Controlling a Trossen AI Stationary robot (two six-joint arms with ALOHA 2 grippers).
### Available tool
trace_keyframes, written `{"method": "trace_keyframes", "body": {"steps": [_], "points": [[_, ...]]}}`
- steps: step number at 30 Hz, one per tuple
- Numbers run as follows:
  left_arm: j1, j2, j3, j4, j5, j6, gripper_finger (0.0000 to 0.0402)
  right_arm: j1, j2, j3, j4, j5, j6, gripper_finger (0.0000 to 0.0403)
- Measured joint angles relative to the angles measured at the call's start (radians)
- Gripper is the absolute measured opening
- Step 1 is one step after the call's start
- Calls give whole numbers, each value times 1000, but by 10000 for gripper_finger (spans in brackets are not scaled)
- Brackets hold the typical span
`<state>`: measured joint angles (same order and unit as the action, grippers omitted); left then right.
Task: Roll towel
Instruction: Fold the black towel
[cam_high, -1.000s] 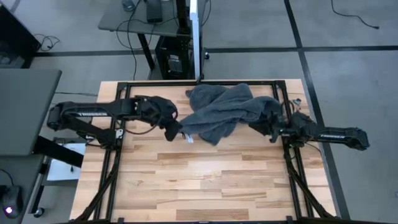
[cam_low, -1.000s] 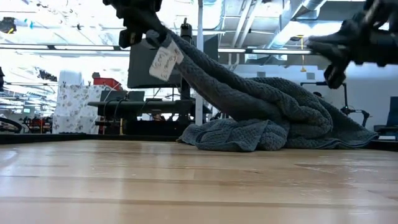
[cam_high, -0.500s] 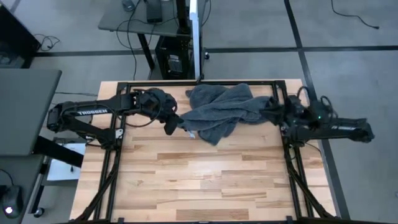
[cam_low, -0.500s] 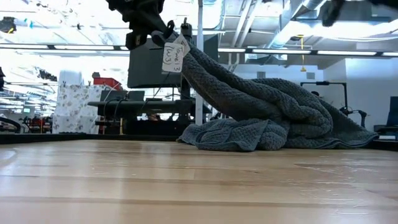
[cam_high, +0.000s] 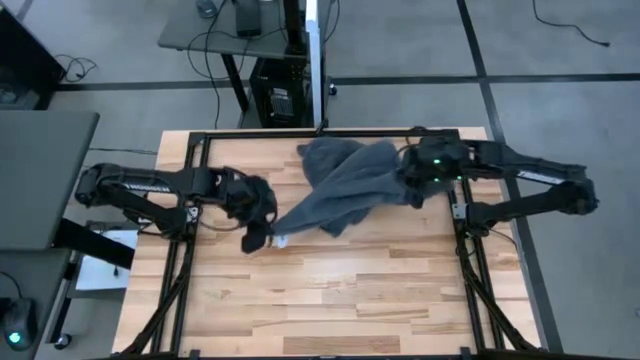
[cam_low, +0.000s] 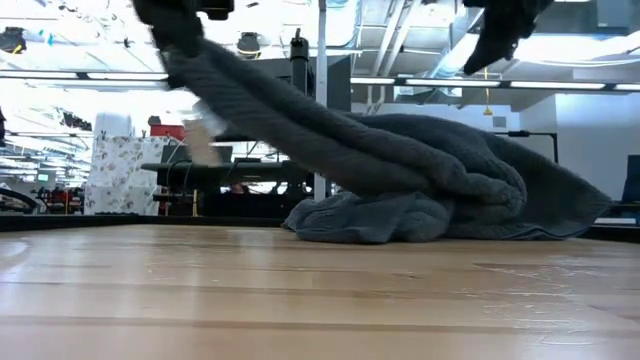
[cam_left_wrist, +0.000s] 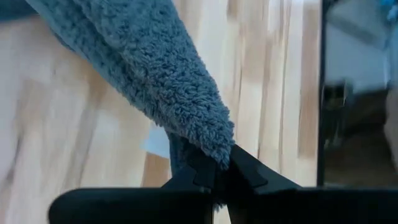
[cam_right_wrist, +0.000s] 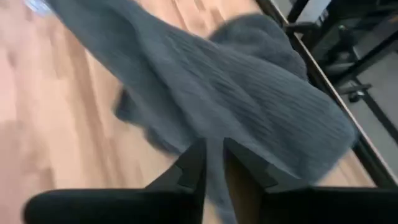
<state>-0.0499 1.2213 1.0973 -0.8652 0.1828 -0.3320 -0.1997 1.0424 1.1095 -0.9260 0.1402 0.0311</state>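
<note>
I will grab the towel's edge (cam_high: 405, 203) with my right gripper next, to stretch the towel (cam_high: 350, 185) out from its corner in my left gripper.
The dark grey towel (cam_high: 350, 185) lies bunched on the far middle of the table, and one strip of it is drawn out toward the near left. My left gripper (cam_high: 260, 238) is shut on the end of that strip; a small white tag (cam_high: 283, 241) hangs beside it. In the low view the strip (cam_low: 270, 110) slants down from my left gripper (cam_low: 175, 25) to the heap (cam_low: 430, 195). My right gripper (cam_high: 410, 182) hovers over the heap's right part, clear above it (cam_low: 497, 35), its fingers a narrow gap apart (cam_right_wrist: 214, 165). My left gripper pinches the towel's corner end (cam_left_wrist: 217, 146) between its two fingers, close to the white tag. The corner is lifted clear of the table. The cloth runs fairly taut from the fingers down to the heap, which rests on the table.
Black frame rails (cam_high: 190, 250) run along the table's left and right sides and its far edge (cam_high: 260, 133). The near half of the wooden table top (cam_high: 330, 290) is bare wood.
My left gripper has gone toward the table's near left with the towel corner, drawing a strip of cloth out of the heap; the rest of the heap has stayed. My right gripper has risen and swung from the towel's right edge toward the left, over the heap.
</note>
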Motion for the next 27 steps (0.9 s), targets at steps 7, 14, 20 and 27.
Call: {"method": "trace_keyframes", "body": {"steps": [7,14,20,27], "points": [[-25,0,0,-26,-57,-16,0,5,166,0,26,-2,-160,192],[-24,0,0,-28,-62,6,0,61,297,0,41,-9,-212,243],[-17,0,0,-28,-62,53,0,106,356,1,-14,-7,-152,227],[50,8,0,-107,-69,79,0,122,390,18,-126,44,-27,54]]}}
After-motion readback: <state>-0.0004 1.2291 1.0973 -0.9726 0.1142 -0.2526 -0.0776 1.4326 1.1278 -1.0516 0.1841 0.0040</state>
